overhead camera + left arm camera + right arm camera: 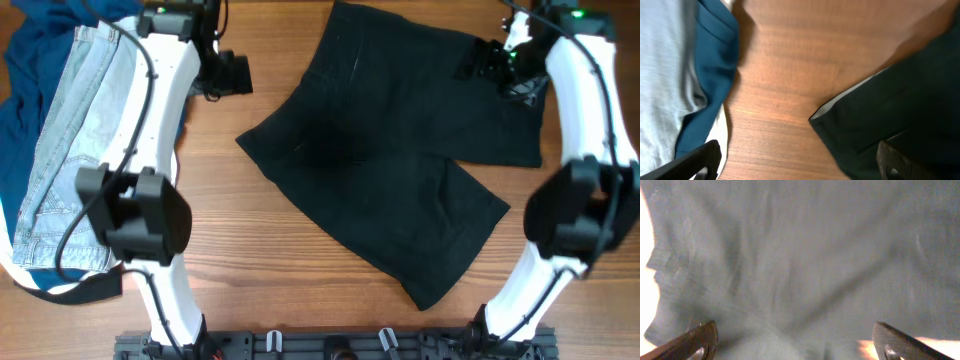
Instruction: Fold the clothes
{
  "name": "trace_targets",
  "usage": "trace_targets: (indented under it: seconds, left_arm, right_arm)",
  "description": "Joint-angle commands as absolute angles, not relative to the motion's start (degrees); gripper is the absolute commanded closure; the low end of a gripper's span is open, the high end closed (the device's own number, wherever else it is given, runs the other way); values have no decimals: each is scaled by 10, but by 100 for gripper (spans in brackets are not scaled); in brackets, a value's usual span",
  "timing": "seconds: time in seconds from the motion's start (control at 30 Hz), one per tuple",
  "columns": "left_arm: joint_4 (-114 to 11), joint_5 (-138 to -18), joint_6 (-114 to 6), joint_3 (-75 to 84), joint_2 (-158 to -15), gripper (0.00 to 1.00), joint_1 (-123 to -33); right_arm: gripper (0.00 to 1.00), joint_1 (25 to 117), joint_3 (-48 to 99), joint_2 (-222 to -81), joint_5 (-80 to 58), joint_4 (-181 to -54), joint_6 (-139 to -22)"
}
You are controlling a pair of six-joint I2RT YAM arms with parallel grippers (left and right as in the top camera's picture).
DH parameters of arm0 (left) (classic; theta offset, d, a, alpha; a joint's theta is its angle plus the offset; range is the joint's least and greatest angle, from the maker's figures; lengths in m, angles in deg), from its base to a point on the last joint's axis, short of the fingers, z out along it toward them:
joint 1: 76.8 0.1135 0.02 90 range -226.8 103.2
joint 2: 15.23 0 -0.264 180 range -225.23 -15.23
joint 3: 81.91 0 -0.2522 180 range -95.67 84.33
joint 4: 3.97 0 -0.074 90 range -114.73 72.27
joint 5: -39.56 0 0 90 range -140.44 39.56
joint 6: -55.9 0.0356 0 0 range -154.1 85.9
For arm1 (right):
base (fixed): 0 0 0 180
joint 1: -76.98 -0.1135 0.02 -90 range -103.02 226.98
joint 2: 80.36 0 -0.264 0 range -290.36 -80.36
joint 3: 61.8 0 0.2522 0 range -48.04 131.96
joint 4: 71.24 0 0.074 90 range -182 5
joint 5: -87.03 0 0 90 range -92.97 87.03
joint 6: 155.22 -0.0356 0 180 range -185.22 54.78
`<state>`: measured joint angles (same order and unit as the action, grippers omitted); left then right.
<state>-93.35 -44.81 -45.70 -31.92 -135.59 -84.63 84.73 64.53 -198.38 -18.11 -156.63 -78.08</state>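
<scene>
The black shorts (390, 160) should be grabbed next by the pale-edged corner (245, 141) with my left gripper. Then the rest stays free to fold over along that end of the shorts.
The clothes, a pair of black shorts (390, 160), lie spread flat across the middle and right of the table. My left gripper (240, 72) hovers open over the left corner of the shorts. In the left wrist view its fingers (695, 162) straddle wood, with the shorts' pale-edged corner (880, 115) midway between them. My right gripper (482, 60) is open above the shorts' far right part. The right wrist view is filled with the shorts' fabric (800, 255), washed out to grey. That gripper (797, 347) has nothing between its jaws.
Light-blue jeans (70, 150) lie along the table's left side, over a dark blue garment (35, 50). Both also show at the left of the left wrist view: the blue garment (715, 55) and the jeans (662, 75). Bare wood (270, 260) shows in front of the shorts.
</scene>
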Motion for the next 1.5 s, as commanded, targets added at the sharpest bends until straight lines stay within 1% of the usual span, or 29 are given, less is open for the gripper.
trace_targets:
  seconds: [0.0, 0.07, 0.1, 0.17, 0.33, 0.47, 0.73, 0.77, 0.83, 0.87, 0.93, 0.97, 1.03, 1.13, 1.23, 1.4, 1.47]
  left_arm:
    - [-947, -477, -370, -319, -1412, 3, -841]
    - [-944, -490, -344, -319, -1438, 4, -842]
    - [-944, -500, -333, -319, -1451, 4, -842]
    - [-945, -523, -328, -319, -1475, 8, -842]
    - [-949, -607, -337, -318, -1491, 18, -843]
    - [-944, -604, -357, -293, -1491, 19, -851]
    - [-872, -524, -408, -187, -1491, 19, -853]
    - [-859, -523, -412, -183, -1491, 21, -853]
    - [-841, -524, -421, -179, -1491, 30, -856]
    - [-834, -527, -421, -179, -1491, 36, -859]
    - [-818, -530, -421, -179, -1491, 57, -865]
    - [-811, -530, -421, -179, -1491, 73, -869]
    - [-799, -538, -425, -179, -1491, 96, -878]
    - [-796, -526, -442, -179, -1491, 96, -885]
    - [-803, -479, -486, -179, -1490, 96, -878]
    - [-836, -472, -568, -179, -1478, 96, -818]
    - [-846, -489, -575, -179, -1471, 96, -790]
  right_arm:
    - [7, 842, 655, -1951, -206, -1630, -784]
    - [11, 834, 655, -1949, -189, -1660, -783]
    - [12, 829, 655, -1948, -182, -1672, -783]
    - [15, 816, 655, -1944, -175, -1685, -783]
    - [15, 781, 655, -1927, -145, -1701, -796]
    - [15, 757, 655, -1918, -93, -1727, -825]
    - [16, 745, 655, -1887, -93, -1732, -826]
    - [15, 745, 655, -1880, -93, -1733, -826]
    - [15, 745, 655, -1873, -94, -1738, -827]
    - [18, 745, 655, -1870, -93, -1742, -828]
    - [19, 745, 655, -1866, -93, -1747, -828]
    - [20, 745, 655, -1862, -93, -1751, -828]
    - [21, 745, 655, -1859, -93, -1757, -828]
    - [21, 745, 655, -1852, -91, -1761, -829]
    - [21, 745, 653, -1852, -91, -1764, -833]
    - [20, 742, 626, -1851, -94, -1760, -834]
    - [20, 732, 604, -1851, -96, -1757, -835]
